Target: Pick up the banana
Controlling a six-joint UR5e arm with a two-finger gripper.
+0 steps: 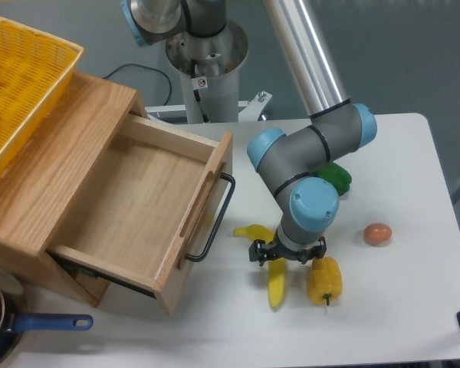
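My gripper grabs the yellow banana by its curved middle point(275, 264) next, to pick the banana up.
The banana point(276, 284) is long, slim and bright yellow. It lies on the white table, pointing toward the front edge, with its middle under the gripper. My gripper point(288, 255) points straight down over that part. Its dark fingers point(256, 251) stand spread on either side of the banana, so it looks open. I cannot tell whether the fingers touch the banana. The wrist hides the banana's middle.
A short yellow bell pepper point(324, 280) lies just right of the banana. The banana's upper end point(252, 231) lies just left of the gripper. A green pepper point(336, 176) and a brown egg point(377, 234) are further right. An open wooden drawer point(138, 207) with a black handle point(215, 222) stands at the left. A yellow basket point(23, 84) and a pan point(0, 322) are there too.
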